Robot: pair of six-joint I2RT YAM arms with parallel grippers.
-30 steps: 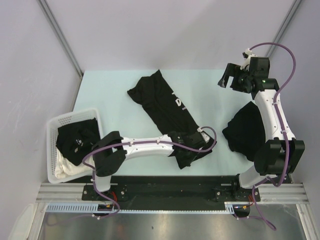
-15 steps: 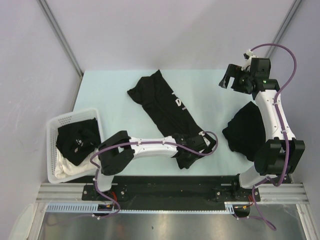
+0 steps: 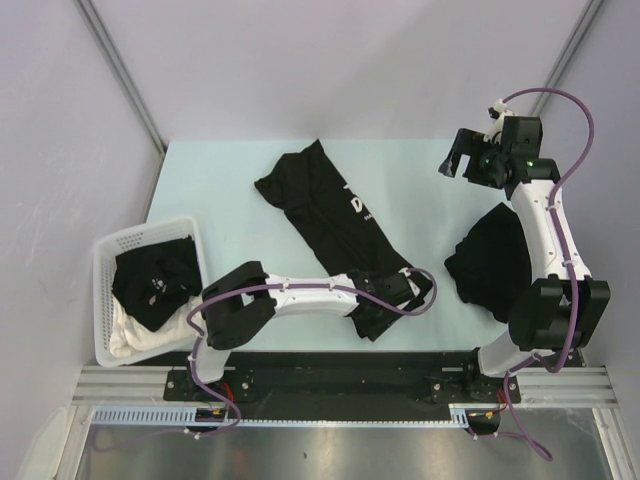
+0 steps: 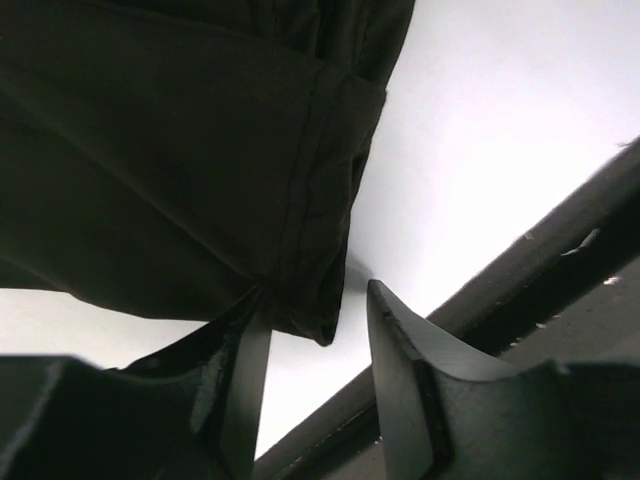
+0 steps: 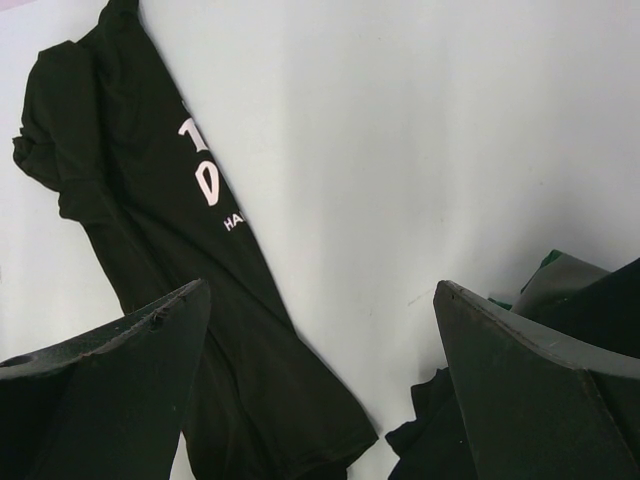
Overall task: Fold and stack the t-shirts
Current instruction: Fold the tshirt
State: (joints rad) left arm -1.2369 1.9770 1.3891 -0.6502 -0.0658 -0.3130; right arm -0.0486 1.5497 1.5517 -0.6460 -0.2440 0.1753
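My left gripper closes on the black t-shirt now, since the fingertips straddle the t-shirt's hem corner, one fingertip down over the white tabletop beside the cloth.
A long, narrow-folded black t-shirt (image 3: 330,215) with white lettering lies diagonally across the middle of the table. My left gripper (image 3: 372,318) is low at its near hem, by the table's front edge. In the left wrist view the hem corner (image 4: 310,300) sags against the left finger (image 4: 250,370). A clear gap separates it from the right finger, and my left gripper (image 4: 318,300) is closing. A second black t-shirt (image 3: 492,262) lies bunched at the right. My right gripper (image 3: 455,160) hangs wide open above the back right, holding nothing. From that wrist, my right gripper (image 5: 320,290) looks down on the lettered t-shirt (image 5: 170,230).
A white lattice basket (image 3: 110,250) stands at the front left, holding another black t-shirt (image 3: 150,280) over a white cloth (image 3: 135,340). The dark front rail (image 4: 520,290) runs just beyond the left fingers. The right arm's base stands beside the bunched shirt.
My left gripper's jaws have parted and come down to the near hem, where they are now closing. That arm has shifted slightly toward the front edge. The right arm has not moved.
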